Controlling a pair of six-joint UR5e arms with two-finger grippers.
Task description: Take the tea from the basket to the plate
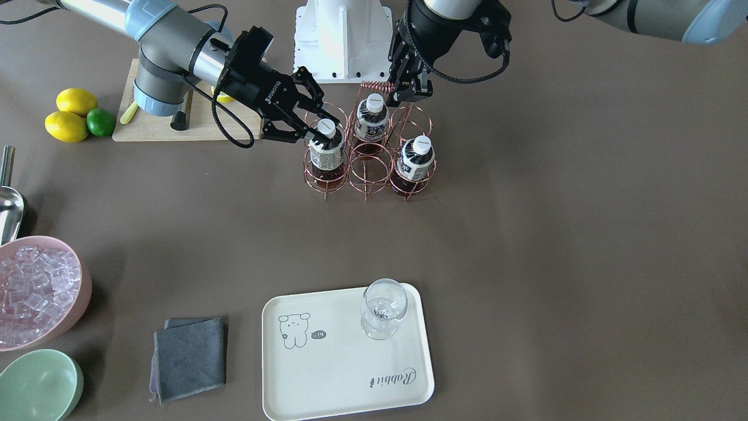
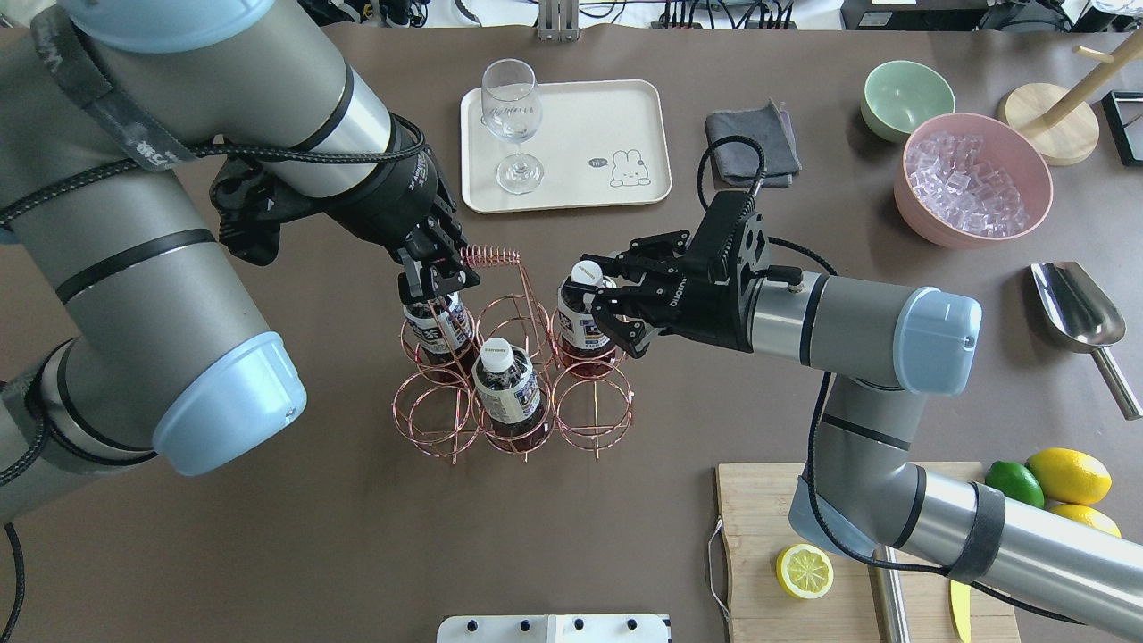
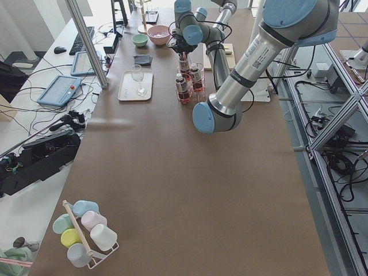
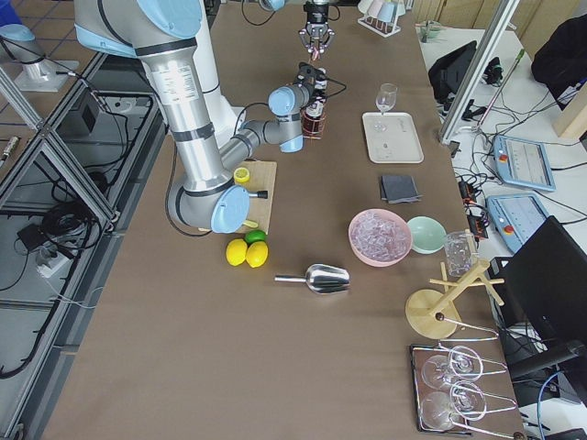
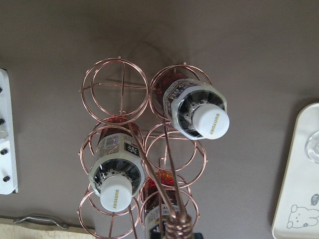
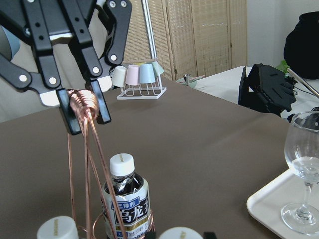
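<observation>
The tea bottle still has copper rings around its body, so my right gripper, which already holds it above them by the neck and white cap, will next lift it out of the rings.
Three tea bottles stand in the copper wire basket: one at its right, one at the near middle, one under the left gripper. My left gripper is shut on the basket's coiled handle. My right gripper is closed on the bottle, its fingers either side of the right bottle's neck and white cap. The cream plate lies beyond the basket and carries a stemmed glass.
A grey cloth, a green bowl and a pink bowl of ice sit right of the plate. A metal scoop, lemons and a lime, and a cutting board with a lemon half lie at the near right.
</observation>
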